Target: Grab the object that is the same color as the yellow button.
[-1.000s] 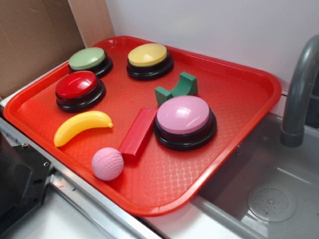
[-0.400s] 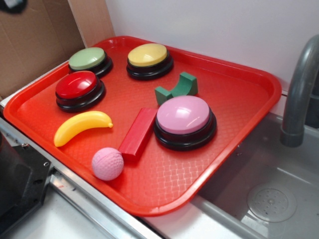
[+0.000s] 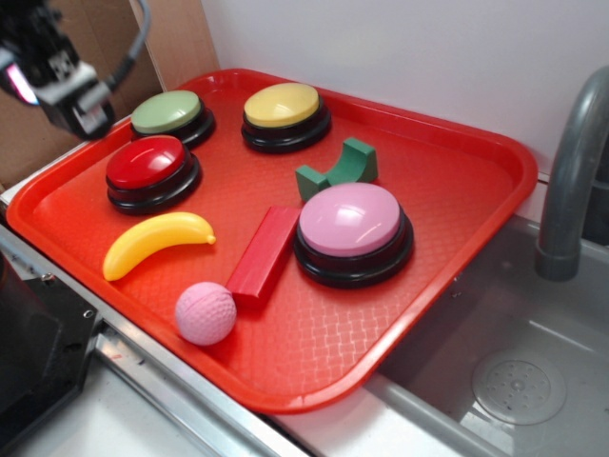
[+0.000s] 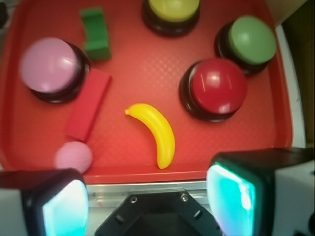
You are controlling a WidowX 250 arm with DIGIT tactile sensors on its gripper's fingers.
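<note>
My gripper next needs to grab the banana point(image 3: 155, 242) across its middle point(image 3: 156, 236), because the banana is long and curved and both its long sides face the fingers there.
The yellow toy banana point(image 3: 155, 242) point(image 4: 154, 132) lies on the red tray point(image 3: 447, 190) near its front left edge. The yellow button point(image 3: 284, 113) point(image 4: 172, 11) stands at the tray's back, right of the green one. My gripper point(image 3: 65, 88) point(image 4: 147, 206) hangs high at the upper left of the exterior view, above the tray's left rim and well away from the banana. In the wrist view its two fingers stand wide apart with nothing between them, and the banana shows just beyond the gap.
A green button point(image 3: 169, 114), a red button point(image 3: 148, 169) and a larger pink button point(image 3: 352, 228) stand on the tray. A green arch block point(image 3: 338, 169), a red block point(image 3: 264, 252) and a pink ball point(image 3: 205, 312) lie there too. A sink with a grey faucet point(image 3: 571, 171) is at right.
My gripper has come into the exterior view at the upper left and moved down and right toward the tray. Nothing on the tray has moved.
</note>
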